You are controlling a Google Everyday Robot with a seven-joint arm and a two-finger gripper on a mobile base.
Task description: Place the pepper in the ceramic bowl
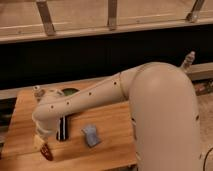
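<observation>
The robot's gripper should place the pepper in the ceramic bowl [68,91], so next it should grab the pepper by its middle [42,143].
The pepper [47,152], small, slender and dark red, lies on the wooden table [112,150] near its front left corner. My gripper [40,142] hangs at the end of the white arm directly over the pepper's upper end, open, its tips just above or touching it. The ceramic bowl [68,91], glossy green, sits at the back of the table. My forearm covers most of it, leaving only a sliver of its rim in sight.
A black striped block [63,128] lies right of the gripper, and a small blue object [91,135] lies further right. A small white-capped item [37,92] stands at the back left. My arm spans the table from the right.
</observation>
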